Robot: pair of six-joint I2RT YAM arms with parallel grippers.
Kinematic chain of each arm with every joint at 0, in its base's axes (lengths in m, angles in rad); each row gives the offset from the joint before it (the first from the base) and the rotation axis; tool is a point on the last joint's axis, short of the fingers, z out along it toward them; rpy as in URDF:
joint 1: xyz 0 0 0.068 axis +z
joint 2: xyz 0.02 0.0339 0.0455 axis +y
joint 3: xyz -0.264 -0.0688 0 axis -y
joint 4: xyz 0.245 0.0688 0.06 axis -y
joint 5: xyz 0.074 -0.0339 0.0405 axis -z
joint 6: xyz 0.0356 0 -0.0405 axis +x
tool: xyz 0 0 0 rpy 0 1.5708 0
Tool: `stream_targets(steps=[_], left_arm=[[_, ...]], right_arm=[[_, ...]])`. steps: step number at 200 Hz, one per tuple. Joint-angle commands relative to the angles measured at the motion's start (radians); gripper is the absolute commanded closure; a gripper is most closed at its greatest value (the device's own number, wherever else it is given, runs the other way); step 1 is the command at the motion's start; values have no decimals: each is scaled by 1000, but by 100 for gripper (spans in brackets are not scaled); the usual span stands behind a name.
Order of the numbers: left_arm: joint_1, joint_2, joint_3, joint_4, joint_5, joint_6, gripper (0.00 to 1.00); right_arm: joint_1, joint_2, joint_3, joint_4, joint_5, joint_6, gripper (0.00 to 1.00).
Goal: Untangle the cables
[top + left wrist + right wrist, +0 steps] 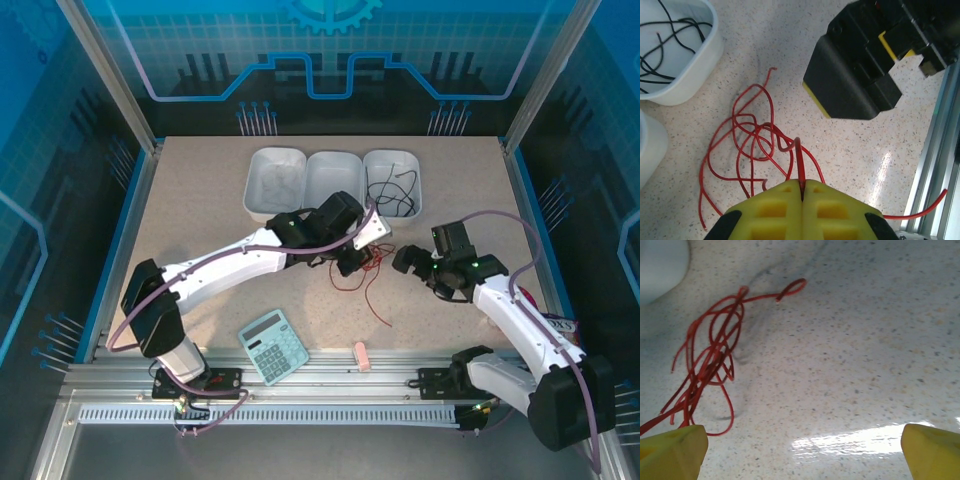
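I will next grab a red cable with my right gripper, on the side of the tangle facing it and away from my left gripper, to pull the cables apart.
A tangle of red cables [362,272] lies on the speckled table in front of the trays. My left gripper [352,262] is held up above it, and in the left wrist view its yellow fingertips [802,186] are shut on one red cable [799,160] that arches up out of the loops [747,132]. Black cables [392,190] lie in the right-hand white tray [670,47]. My right gripper [405,260] hovers just right of the tangle, jaws wide open with nothing between them [802,452]. The red loops [710,352] sit off to its left.
Three white trays [333,158] stand side by side at the back of the table. A light-blue calculator [273,346] and a small pink block [361,357] lie near the front edge, by the aluminium rail [300,385]. Bare tabletop extends left of the left arm.
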Motion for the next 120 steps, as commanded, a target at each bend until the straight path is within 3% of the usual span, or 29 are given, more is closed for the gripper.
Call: stream_targets(steps=[1,36,81,120], left_arm=[[0,-49,-2,22,-37,-44,100],[21,-10,33,41,-80,-106,100],[26,21,56,41,-62,-135,100],[27,-15,46,53,0,-159,100]], right_arm=[[30,2,23,78,-68,-12,3],[95,55,28,150,-87,7,9],[186,155,48,258,-88,25,14],[198,236,57,313,-32,37,19]])
